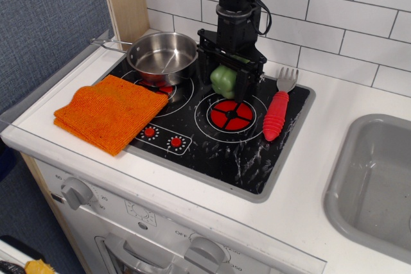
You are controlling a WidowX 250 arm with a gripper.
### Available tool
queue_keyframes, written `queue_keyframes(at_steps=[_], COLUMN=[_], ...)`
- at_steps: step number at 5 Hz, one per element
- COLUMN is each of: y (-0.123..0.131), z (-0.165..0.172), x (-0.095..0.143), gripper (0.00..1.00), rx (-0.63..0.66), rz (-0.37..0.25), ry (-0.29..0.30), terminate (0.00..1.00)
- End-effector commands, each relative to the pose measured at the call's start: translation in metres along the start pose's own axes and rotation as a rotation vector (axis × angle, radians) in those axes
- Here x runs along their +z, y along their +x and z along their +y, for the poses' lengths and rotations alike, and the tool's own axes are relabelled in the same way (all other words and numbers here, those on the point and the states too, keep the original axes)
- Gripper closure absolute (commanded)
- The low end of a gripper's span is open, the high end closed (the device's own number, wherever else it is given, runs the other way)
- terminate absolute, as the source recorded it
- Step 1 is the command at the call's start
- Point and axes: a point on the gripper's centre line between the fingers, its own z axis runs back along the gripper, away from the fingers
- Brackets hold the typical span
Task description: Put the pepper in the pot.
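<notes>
The robot's gripper should next grip the pepper's rounded sides, so that it can put the pepper in the steel pot.
The green pepper sits on the black stovetop at the back edge of the right red burner. My gripper comes straight down over it. The jaws are open around the pepper, with one finger on its left and the other on its right. The fingers don't grip it yet. The shiny steel pot stands empty on the left burner, a short way left of the gripper, its thin handle pointing left.
A red-handled fork lies right of the right burner. An orange cloth lies at the front left, partly over the stovetop. A grey sink is at the right. A tiled wall is close behind the arm.
</notes>
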Motion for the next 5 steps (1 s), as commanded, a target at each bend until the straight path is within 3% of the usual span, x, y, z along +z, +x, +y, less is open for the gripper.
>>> queue_keyframes(at_steps=[1, 2, 3, 5], y=[0.006, 0.005, -0.011, -0.054], z=[-0.001, 0.011, 0.04, 0.105], x=[0.028, 0.053, 0.082, 0.08], gripper=[1.0, 1.0, 1.0, 1.0], rx=[-0.012, 0.001, 0.055, 0.26], rz=[-0.082, -0.14, -0.186, -0.129], ry=[0.017, 0.02, 0.086, 0.153], terminate=[0.0, 0.0, 0.0, 0.0])
